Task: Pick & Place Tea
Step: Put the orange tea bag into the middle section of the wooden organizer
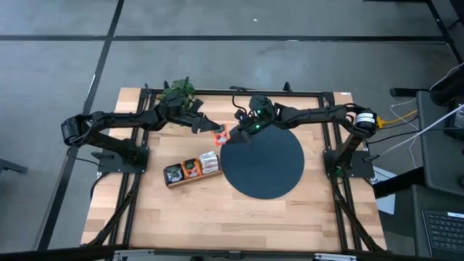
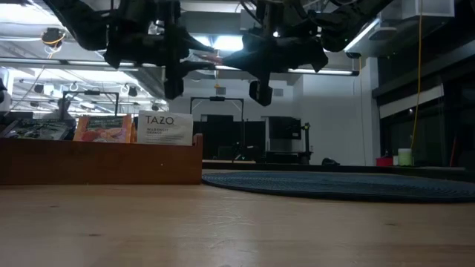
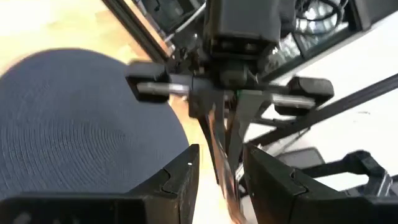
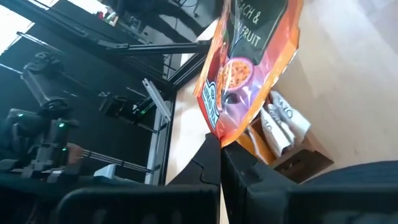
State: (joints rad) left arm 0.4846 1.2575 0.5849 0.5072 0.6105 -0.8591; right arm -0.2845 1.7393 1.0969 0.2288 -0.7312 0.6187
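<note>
I will grip the orange sachet by its free edge (image 1: 216,135) with my left gripper next, and then I will put the tea away in the wooden tray (image 1: 190,169).
An orange tea sachet (image 1: 220,134) hangs in the air between my two grippers, above the bare wood by the dark disc's (image 1: 264,167) far left rim. My right gripper (image 1: 236,137) is shut on it; the right wrist view shows its printed face (image 4: 249,68). My left gripper (image 1: 209,127) is open, and in the left wrist view its fingers stand on either side of the sachet's thin edge (image 3: 225,155) without plainly touching it. Other sachets stand on edge in the wooden tray (image 1: 190,169). My right gripper holds the sachet by its lower corner (image 4: 222,134), pinched between the two fingers (image 4: 211,162). The fingers come at it from the table's right, slanting down. The sachet is lifted clear of the table and held roughly flat, face up, sticking out past the fingertips toward my left gripper.
The wooden tray (image 2: 100,159) lies left of the disc (image 2: 349,184), toward the near side of both grippers. A green leafy plant (image 1: 177,90) sits at the far edge behind my left arm. Bare wood runs along the near half of the table.
</note>
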